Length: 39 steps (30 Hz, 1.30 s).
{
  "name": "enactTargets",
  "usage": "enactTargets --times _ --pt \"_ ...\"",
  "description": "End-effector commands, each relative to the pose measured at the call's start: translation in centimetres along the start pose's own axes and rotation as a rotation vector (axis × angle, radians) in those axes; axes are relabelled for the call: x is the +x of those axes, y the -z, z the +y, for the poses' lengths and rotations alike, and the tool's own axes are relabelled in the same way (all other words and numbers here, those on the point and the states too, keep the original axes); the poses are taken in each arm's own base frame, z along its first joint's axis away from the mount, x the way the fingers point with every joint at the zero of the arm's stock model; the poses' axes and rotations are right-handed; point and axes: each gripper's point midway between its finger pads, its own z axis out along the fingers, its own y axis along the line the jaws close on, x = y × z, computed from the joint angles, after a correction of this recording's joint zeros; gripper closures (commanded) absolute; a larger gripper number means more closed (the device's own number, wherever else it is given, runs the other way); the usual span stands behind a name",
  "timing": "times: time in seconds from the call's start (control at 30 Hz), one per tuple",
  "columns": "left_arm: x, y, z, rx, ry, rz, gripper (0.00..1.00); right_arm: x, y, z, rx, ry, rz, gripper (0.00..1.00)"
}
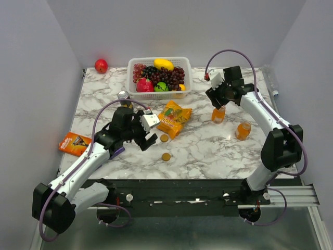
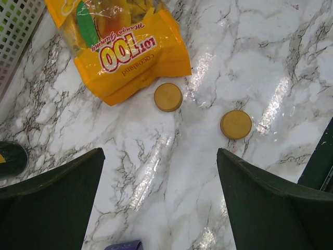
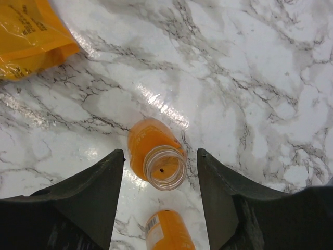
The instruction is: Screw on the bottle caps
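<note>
I will next grab the nearer-centre orange bottle by its neck [image 1: 220, 109] [image 3: 164, 166] with my right gripper, which leaves the bottle's body free for handover to my left gripper.
Two golden-orange bottle caps [image 1: 164, 138] [image 1: 166, 156] lie flat on the marble, near the middle. In the left wrist view they [image 2: 168, 97] [image 2: 235, 124] lie just ahead of my left gripper [image 2: 160, 156], which is open, empty and above the table [image 1: 150, 139]. Two orange bottles [image 1: 218, 114] [image 1: 242, 130] stand uncapped at the right. My right gripper [image 1: 216, 101] is open over the nearer-centre one. In the right wrist view that bottle's open mouth [image 3: 165, 167] sits between the fingers [image 3: 104, 182] without touching them; the other bottle [image 3: 166, 232] is below. The white cap and colourless bottle are at the back right edge of the table.
A yellow snack bag [image 1: 174, 119] lies beside the caps. A white basket [image 1: 183, 86] of fruit stands at the back. A dark can [image 1: 123, 96] stands behind my left arm. There is a red apple [image 1: 101, 65] at back left and an orange packet [image 1: 75, 144] at the left edge.
</note>
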Motion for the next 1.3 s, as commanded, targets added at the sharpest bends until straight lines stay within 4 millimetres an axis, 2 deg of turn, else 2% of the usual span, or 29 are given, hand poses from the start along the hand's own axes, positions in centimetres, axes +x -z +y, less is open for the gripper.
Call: enactTargets --times 0.0,0.27,0.53,0.77,0.87,0.9,1.0,1.07,1.13,1.2,1.27 --pt "-0.2 0.1 -0.4 0.033 0.027 -0.014 0.01 1.9 0.0 0.5 -0.024 0.01 0.087 0.34" --pt "-0.4 -0.2 -0.5 0.047 0.035 -0.023 0.01 4.0 -0.6 0.4 -0.061 -0.026 0.156 0.38" --pt "-0.4 -0.3 -0.5 0.051 0.04 -0.024 0.01 4.5 -1.2 -0.2 -0.056 -0.034 0.166 0.39" --pt "-0.6 -0.3 -0.4 0.053 0.041 -0.025 0.01 4.8 -1.7 0.5 -0.103 -0.024 0.164 0.53" --pt "-0.8 -0.4 -0.4 0.056 0.03 -0.037 0.01 4.7 -1.4 1.3 -0.141 -0.027 0.156 0.64" --pt "-0.9 -0.4 -0.4 0.056 0.027 -0.043 0.01 4.3 -1.1 1.4 -0.149 -0.03 0.145 0.69" --pt "-1.6 -0.5 0.0 0.047 0.014 -0.062 0.01 2.0 0.7 2.3 -0.172 -0.014 0.086 0.77" --pt "-2.3 -0.6 0.2 0.049 0.006 -0.074 0.01 -0.3 2.7 3.2 -0.194 -0.012 0.014 0.79" --pt "-2.9 -0.9 0.2 0.058 0.0 -0.084 0.01 -1.6 4.2 3.9 -0.212 -0.026 -0.03 0.82" --pt "-4.0 -1.4 0.0 0.064 -0.022 -0.098 0.01 -3.4 6.5 5.6 -0.274 -0.018 -0.095 0.82" --pt "-5.9 -1.7 -0.1 0.062 -0.053 -0.135 0.01 -4.4 8.0 7.2 -0.343 -0.03 -0.135 0.82"
